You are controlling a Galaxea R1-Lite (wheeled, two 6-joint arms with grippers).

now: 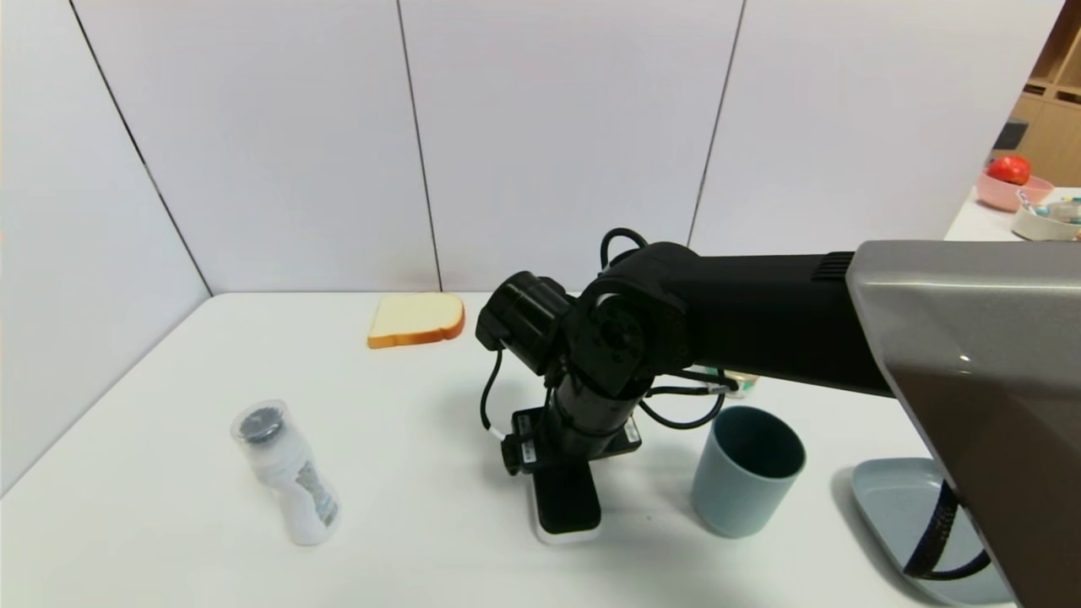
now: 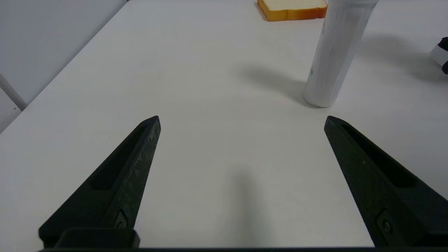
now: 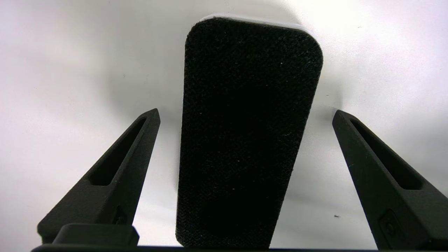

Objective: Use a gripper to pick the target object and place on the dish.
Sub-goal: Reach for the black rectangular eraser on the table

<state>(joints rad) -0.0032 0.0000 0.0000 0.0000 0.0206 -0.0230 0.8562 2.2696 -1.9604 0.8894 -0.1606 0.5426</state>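
Observation:
My right gripper's fingertips are beside the block's long sides, low over the white table, so it is now time to close. Closing now would catch the block.
The target object (image 1: 567, 505), a flat oblong block with a black felt top and white base, lies on the white table near the front middle. My right gripper (image 3: 245, 115) hangs directly over it, open, one finger on each long side of the block (image 3: 245, 133) with a gap on both sides. In the head view the right arm's wrist (image 1: 583, 422) covers the block's far end. The dish (image 1: 895, 507), a shallow grey-blue plate, sits at the front right, partly behind my arm's grey housing. My left gripper (image 2: 241, 119) is open over bare table, holding nothing.
A tall grey-blue cup (image 1: 746, 469) stands between the block and the dish. A white bottle (image 1: 287, 473) stands at the front left, seen also as the white bottle (image 2: 332, 52) ahead of the left gripper. A bread slice (image 1: 416, 319) lies at the back.

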